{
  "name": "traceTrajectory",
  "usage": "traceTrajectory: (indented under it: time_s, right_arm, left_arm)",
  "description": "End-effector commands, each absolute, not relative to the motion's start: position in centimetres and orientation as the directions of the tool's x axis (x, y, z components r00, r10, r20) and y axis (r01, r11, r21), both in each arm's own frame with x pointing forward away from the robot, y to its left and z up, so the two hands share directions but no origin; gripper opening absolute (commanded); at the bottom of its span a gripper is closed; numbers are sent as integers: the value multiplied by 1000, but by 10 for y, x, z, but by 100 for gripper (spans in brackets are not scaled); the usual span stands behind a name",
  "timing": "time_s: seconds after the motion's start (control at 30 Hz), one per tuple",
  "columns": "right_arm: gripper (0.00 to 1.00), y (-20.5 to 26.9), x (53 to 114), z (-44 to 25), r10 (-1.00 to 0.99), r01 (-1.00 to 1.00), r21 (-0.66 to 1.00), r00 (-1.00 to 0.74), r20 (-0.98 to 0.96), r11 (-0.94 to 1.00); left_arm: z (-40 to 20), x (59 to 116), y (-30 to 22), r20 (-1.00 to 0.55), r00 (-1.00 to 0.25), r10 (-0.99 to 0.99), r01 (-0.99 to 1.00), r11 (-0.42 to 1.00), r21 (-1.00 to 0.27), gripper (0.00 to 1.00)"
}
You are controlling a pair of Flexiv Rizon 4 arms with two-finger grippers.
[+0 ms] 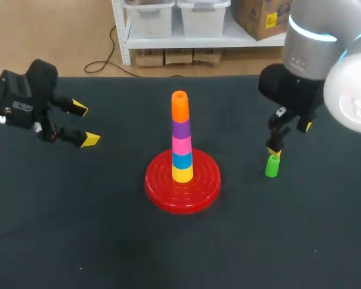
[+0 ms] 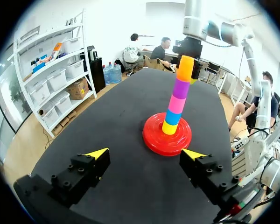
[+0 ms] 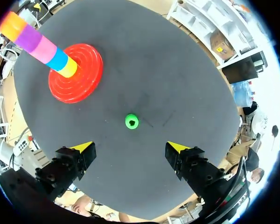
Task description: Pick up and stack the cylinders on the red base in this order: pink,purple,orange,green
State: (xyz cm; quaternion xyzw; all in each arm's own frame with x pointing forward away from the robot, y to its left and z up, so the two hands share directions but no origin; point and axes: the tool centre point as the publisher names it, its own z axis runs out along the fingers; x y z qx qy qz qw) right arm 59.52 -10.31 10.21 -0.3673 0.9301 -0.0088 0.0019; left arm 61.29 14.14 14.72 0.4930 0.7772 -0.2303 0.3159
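My right gripper picks up the green cylinder by its top end (image 1: pixel 273 159) next, to stack it on the orange cylinder (image 1: pixel 180 106).
The red base (image 1: pixel 162 186) stands mid-table with a peg stacked yellow, blue, pink, purple and orange (image 1: pixel 180 133) from bottom to top. A green cylinder (image 1: pixel 271 166) stands upright on the table to the right of the base. My right gripper (image 1: pixel 289 139) hangs open just above it. In the right wrist view the green cylinder (image 3: pixel 131 121) lies straight below, just ahead of the open right gripper (image 3: pixel 130 147), untouched; the base (image 3: pixel 84 79) and stack (image 3: pixel 39 44) lie beyond. My left gripper (image 1: pixel 85 124) is open and empty at the far left, facing the stack (image 2: pixel 177 95).
The black tabletop (image 1: pixel 108 241) holds nothing else. Its far edge (image 1: pixel 138 77) runs behind the stack. The right arm's big wrist housing (image 1: pixel 325 60) looms over the table's right rear corner.
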Motion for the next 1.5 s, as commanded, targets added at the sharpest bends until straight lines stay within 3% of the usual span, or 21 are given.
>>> traceTrajectory:
  time_s: [0.03,1.03,1.37,1.5]
  right_arm:
    - [100,-96,605,93,-682,-682,-5,-732,18,732]
    - [100,-100,603,48,-678,-680,-3,-731,77,733]
    - [100,-103,605,42,-635,-629,82,-766,103,773]
    - [93,-103,603,40,-646,-645,50,-756,108,763]
  left_arm:
    - [147,614,141,-714,-317,624,912,408,-48,100]
    - [147,614,141,-714,-317,624,912,408,-48,100]
    - [147,614,141,-714,-317,624,912,408,-48,100]
    - [147,614,141,-714,-317,624,912,408,-48,100]
